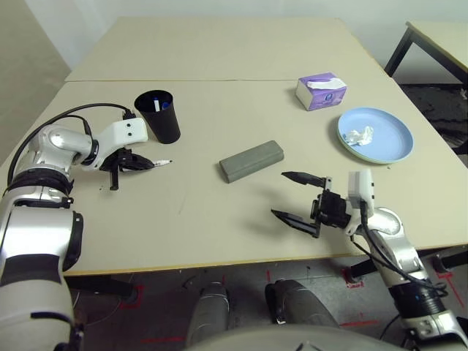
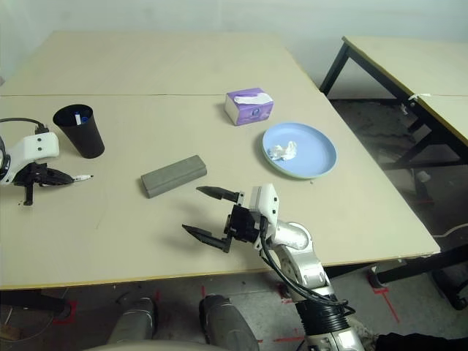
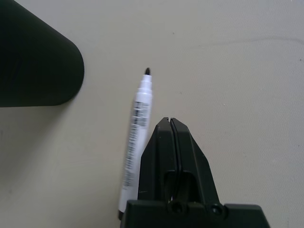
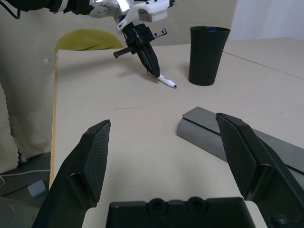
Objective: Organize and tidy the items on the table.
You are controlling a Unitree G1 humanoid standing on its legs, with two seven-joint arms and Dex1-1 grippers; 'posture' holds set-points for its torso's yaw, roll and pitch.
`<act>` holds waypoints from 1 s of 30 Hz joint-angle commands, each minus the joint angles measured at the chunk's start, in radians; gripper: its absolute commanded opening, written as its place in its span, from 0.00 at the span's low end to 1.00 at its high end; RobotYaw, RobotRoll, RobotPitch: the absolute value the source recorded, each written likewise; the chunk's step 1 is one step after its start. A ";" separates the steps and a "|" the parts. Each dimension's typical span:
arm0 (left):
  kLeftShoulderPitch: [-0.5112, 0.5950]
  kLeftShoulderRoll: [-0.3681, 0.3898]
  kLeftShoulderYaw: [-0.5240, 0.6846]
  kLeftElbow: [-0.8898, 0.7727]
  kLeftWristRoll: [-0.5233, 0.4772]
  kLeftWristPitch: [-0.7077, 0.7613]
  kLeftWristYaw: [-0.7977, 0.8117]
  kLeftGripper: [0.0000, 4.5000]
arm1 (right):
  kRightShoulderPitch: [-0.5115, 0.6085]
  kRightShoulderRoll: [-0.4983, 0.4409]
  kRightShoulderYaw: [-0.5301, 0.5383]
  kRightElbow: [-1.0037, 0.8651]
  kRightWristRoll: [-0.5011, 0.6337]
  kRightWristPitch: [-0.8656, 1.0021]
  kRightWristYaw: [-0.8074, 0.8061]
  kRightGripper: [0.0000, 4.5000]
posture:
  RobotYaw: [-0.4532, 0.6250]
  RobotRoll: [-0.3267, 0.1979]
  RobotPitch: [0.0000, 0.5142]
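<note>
My left gripper needs to open again next and move lower over the white marker (image 3: 137,128), then close on the marker's body, because my fingers are shut beside it.
A white marker (image 1: 162,162) lies flat on the beige table (image 1: 219,51), just in front of the black cup (image 1: 159,115). My left gripper (image 1: 148,165) is shut, its fingertips down beside the marker (image 3: 137,128), not around it. A blue-capped marker (image 1: 164,106) stands inside the cup. The grey glasses case (image 1: 251,161) lies mid-table. My right gripper (image 1: 300,197) hangs wide open just in front and to the right of the case, holding nothing. At the right, a blue plate (image 1: 387,150) carries a crumpled white tissue (image 1: 359,136). The sunglasses and green plate are out of view.
A purple tissue box (image 1: 321,91) stands behind the blue plate. A seam (image 1: 219,80) runs across the table behind the cup. A second, dark-legged table (image 2: 409,66) sits off the right edge. A black cable (image 1: 66,117) loops over my left forearm.
</note>
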 commanded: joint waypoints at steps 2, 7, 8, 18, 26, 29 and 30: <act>0.002 0.012 0.010 -0.001 0.000 0.002 -0.002 0.00 | 0.019 0.002 0.004 0.009 -0.006 -0.006 0.000 1.00 | 0.31 0.62 0.20; -0.030 0.024 0.038 0.004 -0.019 0.043 0.008 0.14 | 0.038 -0.003 0.003 0.002 -0.009 -0.009 0.001 1.00 | 0.30 0.62 0.19; -0.037 0.029 0.038 0.005 -0.013 0.045 0.016 0.21 | 0.039 -0.004 0.002 0.003 -0.009 -0.010 0.002 1.00 | 0.30 0.62 0.19; -0.080 0.042 -0.006 0.020 0.069 0.030 0.110 0.92 | 0.039 0.000 0.002 0.017 -0.015 -0.024 0.003 1.00 | 0.29 0.62 0.18; -0.088 0.002 -0.038 0.038 0.110 0.059 0.138 0.99 | 0.045 -0.002 0.008 0.010 -0.024 -0.034 0.003 1.00 | 0.27 0.62 0.17; -0.096 -0.021 -0.057 0.048 0.134 0.087 0.141 0.99 | 0.052 -0.005 0.005 0.000 -0.026 -0.031 0.001 1.00 | 0.27 0.62 0.17; -0.099 -0.028 -0.061 0.051 0.139 0.095 0.140 0.99 | 0.053 -0.006 0.005 -0.002 -0.026 -0.030 0.001 1.00 | 0.27 0.62 0.17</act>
